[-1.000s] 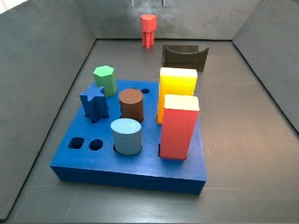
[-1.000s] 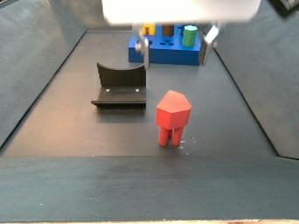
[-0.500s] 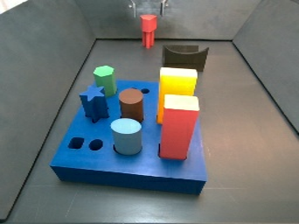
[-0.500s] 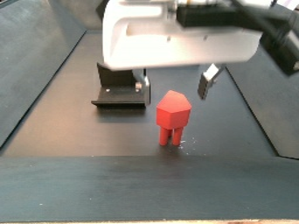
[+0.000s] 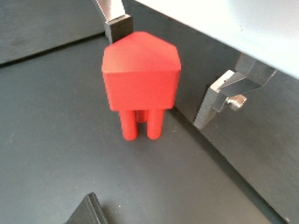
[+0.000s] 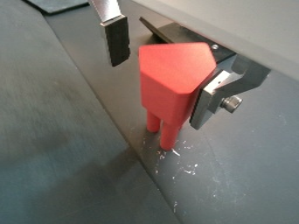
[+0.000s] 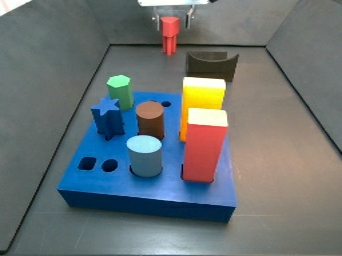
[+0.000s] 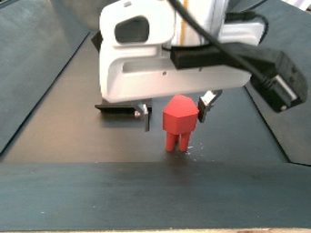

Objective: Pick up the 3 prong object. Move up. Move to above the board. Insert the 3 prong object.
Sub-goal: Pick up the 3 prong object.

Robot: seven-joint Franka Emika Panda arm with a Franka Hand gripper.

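My gripper grabs the red 3 prong object by its head (image 7: 170, 24) next, so that its prongs stay free to go into the board (image 7: 147, 192).
The 3 prong object (image 7: 170, 36) is a small red piece standing upright on its prongs on the dark floor at the far end, away from the board (image 7: 147, 192). It shows in both wrist views (image 5: 140, 77) (image 6: 173, 80) and close up in a side view (image 8: 180, 118). My gripper (image 7: 170, 20) is lowered over it and open, with one finger on each side of the red head (image 5: 163, 72) (image 6: 163, 74) (image 8: 179, 107). One dark pad (image 6: 115, 44) stands clear of the head. The other finger (image 6: 212, 99) is very close to it.
The blue board carries a green hexagon (image 7: 119, 91), blue star (image 7: 107, 116), brown cylinder (image 7: 150, 121), light blue cylinder (image 7: 144, 157), yellow block (image 7: 203, 95) and tall red-orange block (image 7: 203, 146). The fixture (image 7: 211, 65) stands between board and red piece. Grey walls close in the floor.
My gripper has come down from above and now straddles the red piece. The piece itself has not moved.
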